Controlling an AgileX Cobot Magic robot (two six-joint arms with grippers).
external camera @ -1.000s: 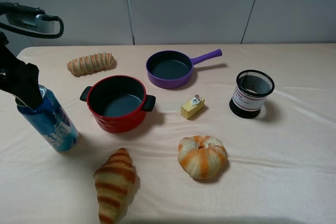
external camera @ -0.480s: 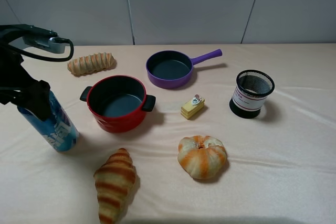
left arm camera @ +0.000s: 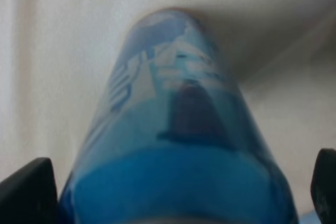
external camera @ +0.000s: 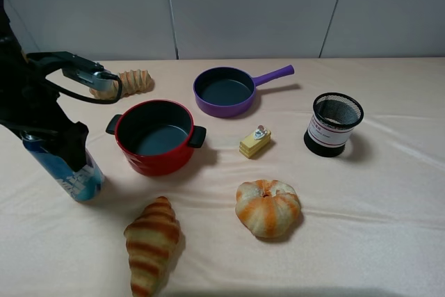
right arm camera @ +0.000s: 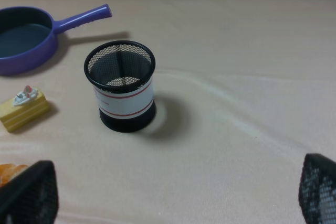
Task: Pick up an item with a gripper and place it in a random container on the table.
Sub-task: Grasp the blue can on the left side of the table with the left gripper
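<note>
The blue can is to go in a container like the red pot, so my left gripper should next grab the can by its top end (left arm camera: 173,182).
The tall blue can (external camera: 71,172) stands on the peach table (external camera: 361,193) at the far left, left of the red pot (external camera: 154,137). My left gripper (external camera: 54,142) is down over the can's top, and its black arm hides the top. In the left wrist view the can (left arm camera: 178,124) fills the space between the two fingertips (left arm camera: 26,190), which stand wide apart on either side of it; the gripper (left arm camera: 176,187) is open. The pot is empty. My right gripper (right arm camera: 173,192) is open and empty above the table, short of the black mesh cup (right arm camera: 121,85).
A purple pan (external camera: 224,90) lies behind the pot. A striped bread (external camera: 132,81) lies back left. A yellow cake piece (external camera: 255,141), the mesh cup (external camera: 334,123), a round bun (external camera: 268,206) and a croissant (external camera: 149,241) lie around.
My left arm has swung right and lower over the can; its grey module moved right toward the striped bread. The can has stayed in place. Nothing else moved.
</note>
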